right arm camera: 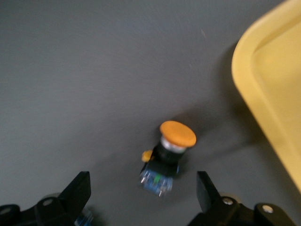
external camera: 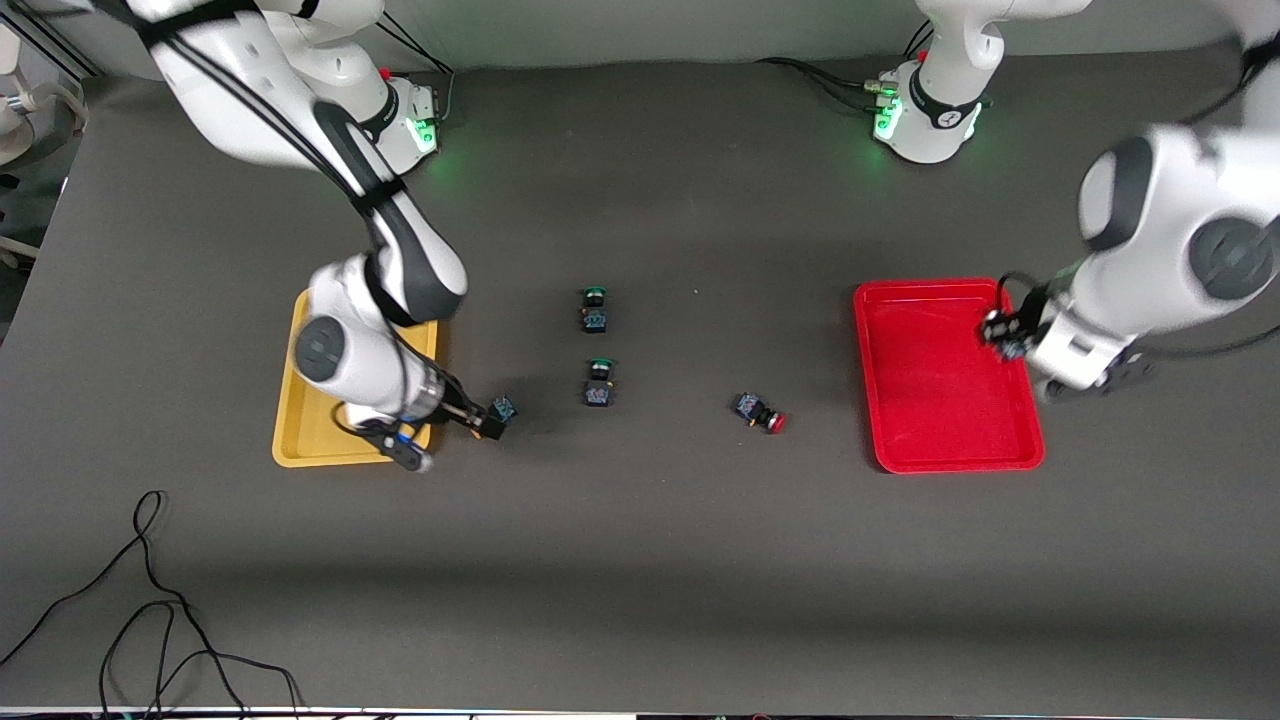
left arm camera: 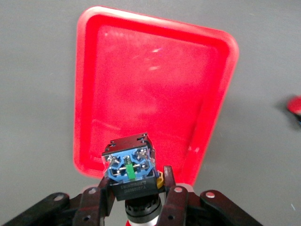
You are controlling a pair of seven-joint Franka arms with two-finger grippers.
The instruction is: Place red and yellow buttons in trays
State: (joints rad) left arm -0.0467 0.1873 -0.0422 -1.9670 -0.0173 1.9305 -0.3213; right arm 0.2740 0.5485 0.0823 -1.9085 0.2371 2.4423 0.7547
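Observation:
The right gripper isn't ready to close yet: its fingers are above and short of the yellow-capped button's body and would miss it. It needs to lower first, then close.
My left gripper (external camera: 1000, 332) is shut on a red-capped button (left arm camera: 129, 169) and holds it over the rim of the red tray (external camera: 930, 380) at the left arm's end; in the left wrist view the tray (left arm camera: 150, 84) lies below it. A second red button (external camera: 765, 415) lies on its side on the table between the trays, nearer the red one. My right gripper (external camera: 488, 424) is open beside the yellow tray (external camera: 300, 440), just over a yellow-capped button (external camera: 503, 408). In the right wrist view this button (right arm camera: 167, 150) lies between the spread fingers (right arm camera: 80, 186). The other yellow button is hidden.
Two green-capped buttons (external camera: 594, 308) (external camera: 599, 382) lie on their sides mid-table, one nearer the front camera than the other. The yellow tray's corner (right arm camera: 277, 84) shows in the right wrist view. Black cables (external camera: 150, 620) lie near the table's front edge at the right arm's end.

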